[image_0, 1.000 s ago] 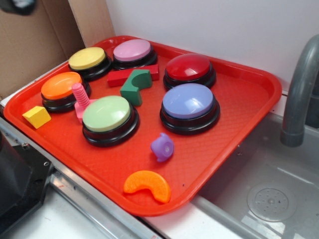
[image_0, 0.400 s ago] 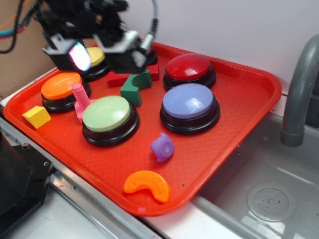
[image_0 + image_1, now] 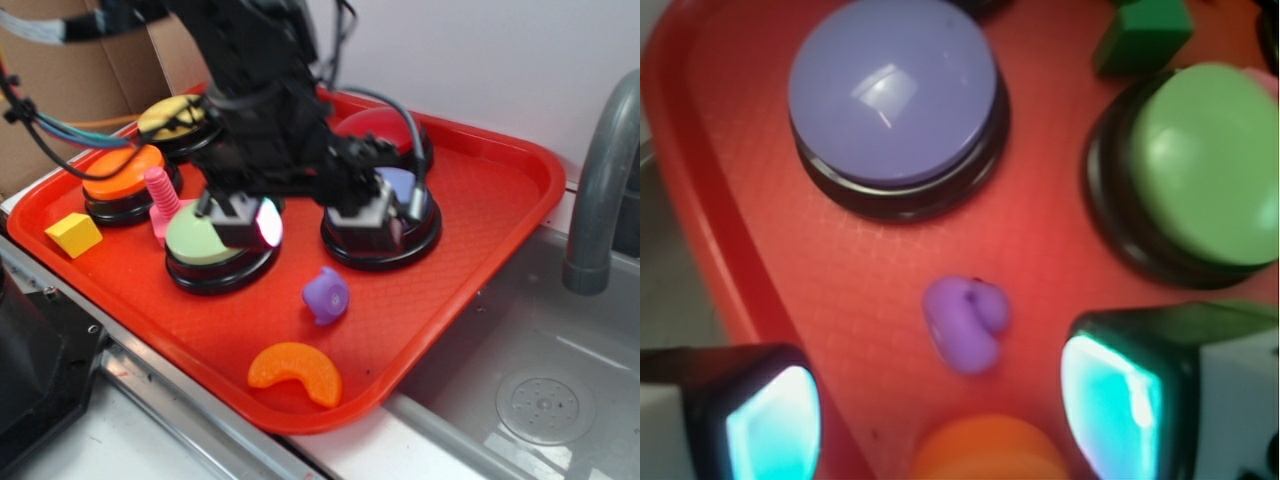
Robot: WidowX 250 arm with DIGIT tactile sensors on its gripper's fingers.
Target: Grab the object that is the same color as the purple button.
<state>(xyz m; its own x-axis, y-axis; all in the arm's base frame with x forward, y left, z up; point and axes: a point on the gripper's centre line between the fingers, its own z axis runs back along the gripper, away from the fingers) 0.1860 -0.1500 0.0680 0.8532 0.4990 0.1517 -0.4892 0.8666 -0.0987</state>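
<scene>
My fingers are still a little above the small purple piece, so closing now would miss. The gripper should lower about 3 cm to it first, then close.
The object, a small lavender-purple notched piece [image 3: 326, 295] [image 3: 966, 322], lies on the red tray [image 3: 505, 190] in front of the purple button [image 3: 412, 190] [image 3: 892, 90]. In the exterior view my arm hides most of that button. My gripper [image 3: 308, 222] [image 3: 945, 415] is open and hovers over the gap between the purple and green buttons, just behind the small piece. In the wrist view the piece sits between and slightly ahead of the two lit fingertips [image 3: 1118, 400], touching neither.
A green button [image 3: 195, 242] [image 3: 1210, 165] sits left of the gripper. An orange crescent [image 3: 295, 370] [image 3: 990, 450] lies near the tray's front edge. Pink screw [image 3: 162, 200], yellow block [image 3: 73, 233], orange button [image 3: 122, 172], yellow button [image 3: 165, 118] and red button [image 3: 400, 125] share the tray. A faucet [image 3: 600, 180] and sink [image 3: 540, 400] are at right.
My arm has come in from the upper left and moved right and forward across the tray, ending over the buttons just behind the small purple piece. No object has moved.
</scene>
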